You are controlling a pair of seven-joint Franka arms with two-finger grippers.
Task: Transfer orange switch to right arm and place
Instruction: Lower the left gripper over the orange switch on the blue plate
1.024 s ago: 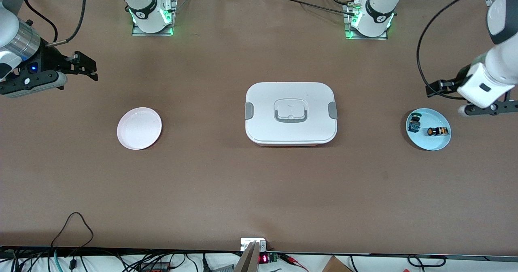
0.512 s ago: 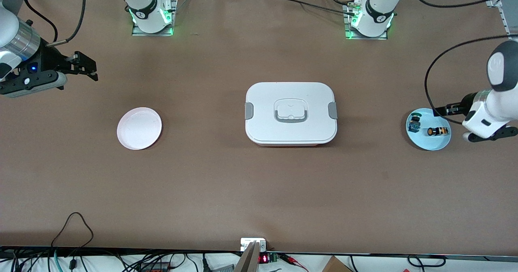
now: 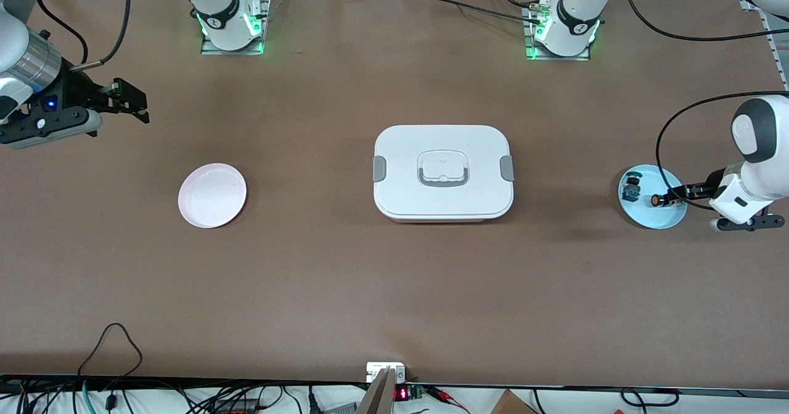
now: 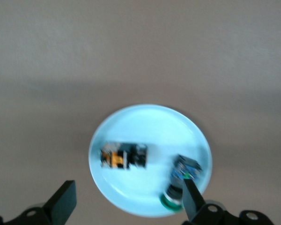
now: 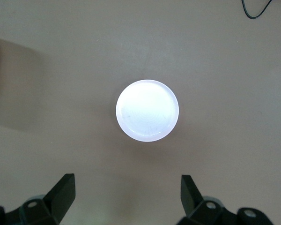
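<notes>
My left gripper should pass the orange switch to the right arm, so it should grab the switch by its clear end and black knob end (image 4: pixel 124 155) next.
The orange switch (image 3: pixel 661 200) lies on its side on a light blue plate (image 3: pixel 654 218) near the left arm's end of the table. In the left wrist view the orange switch (image 4: pixel 123 156) is blurred, on the blue plate (image 4: pixel 145 126). My left gripper (image 3: pixel 695 207) is open and empty, low over the plate's edge beside the switch; one of its fingers (image 4: pixel 191 200) is by the green-capped switch (image 4: pixel 181 182). My right gripper (image 3: pixel 132 101) is open and empty, waiting over the table at the right arm's end.
A green-capped switch (image 3: pixel 630 186) with a blue body lies on the same blue plate. A white lunch box (image 3: pixel 407 149) with grey clips stands mid-table. An empty pink plate (image 3: pixel 212 194) lies toward the right arm's end and shows in the right wrist view (image 5: pixel 147 110).
My left arm has swung down and toward the front camera, bringing its open gripper from above the blue plate to its edge beside the orange switch. The right arm has not moved.
</notes>
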